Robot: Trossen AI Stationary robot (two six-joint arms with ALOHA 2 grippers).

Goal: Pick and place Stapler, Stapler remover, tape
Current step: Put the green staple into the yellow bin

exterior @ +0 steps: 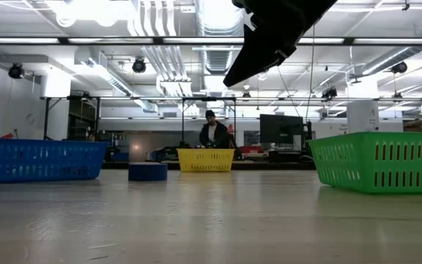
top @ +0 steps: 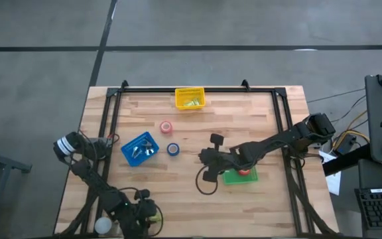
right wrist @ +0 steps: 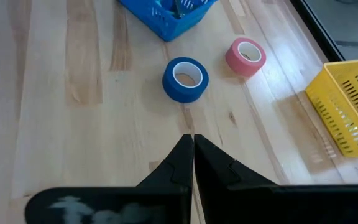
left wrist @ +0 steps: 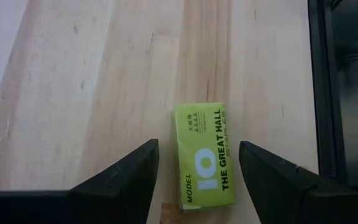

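Observation:
In the left wrist view, my left gripper's fingers stand beside the staples box's long sides, so it is time to close on the box.
A blue tape roll (right wrist: pixel 185 79) and a pink tape roll (right wrist: pixel 246 56) lie flat on the table beyond my right gripper (right wrist: pixel 193 149), which hovers shut and empty. The high view places them, blue tape (top: pixel 173 149) and pink tape (top: pixel 166 126), left of that gripper (top: pixel 203 158). A red thing (top: pixel 245 171) sits in the green basket (top: pixel 234 178). My left gripper (left wrist: pixel 197 168) is open near the table's near left corner. Its fingers stand on either side of a yellow-green staples box (left wrist: pixel 205 155) lying flat.
A blue basket (top: pixel 139 149) with small metal things stands left of the tapes. A yellow basket (top: pixel 190 98) sits at the far edge. A black cable loop (top: pixel 204 182) hangs by the right arm. A black frame rail (left wrist: pixel 328 93) runs beside the staples box. A person (exterior: pixel 212 133) stands behind the table.

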